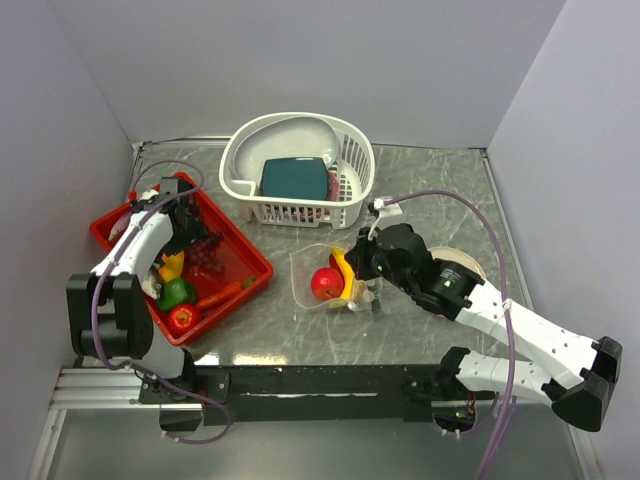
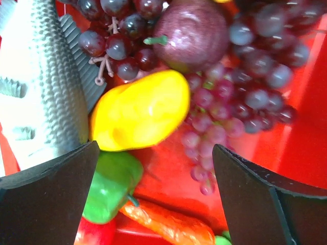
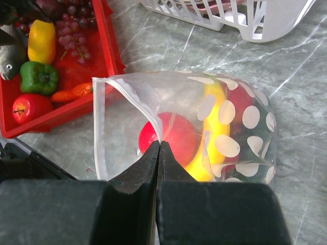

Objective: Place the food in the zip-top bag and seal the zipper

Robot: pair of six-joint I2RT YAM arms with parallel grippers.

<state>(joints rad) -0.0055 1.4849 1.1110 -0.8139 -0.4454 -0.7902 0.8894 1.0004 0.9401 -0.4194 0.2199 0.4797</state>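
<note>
My left gripper grabs the yellow mango (image 2: 138, 109) across its narrow sides next, to leave an end of the mango free to enter the zip-top bag's opening.
The zip-top bag (image 1: 318, 275) lies on the table's middle, mouth open toward the red tray, with a red tomato (image 1: 327, 283) and a yellow banana (image 1: 346, 272) inside. My right gripper (image 3: 159, 144) is shut on the bag's rim by the zipper (image 3: 98, 125); the tomato (image 3: 173, 137) shows behind it. My left gripper (image 2: 153, 173) is open, low over the tray, above a yellow mango (image 2: 138, 109), green pepper (image 2: 110, 184), purple grapes (image 2: 230, 102) and an orange carrot (image 2: 171, 224). In the top view it (image 1: 185, 230) hangs over the tray.
The red tray (image 1: 255, 268) at the left also holds a red apple (image 1: 182, 318) and a grey toy fish (image 2: 38, 87). A white slotted basket (image 1: 300, 165) with a teal block (image 1: 295, 178) stands behind the bag. A round tan disc (image 1: 455, 270) lies under the right arm.
</note>
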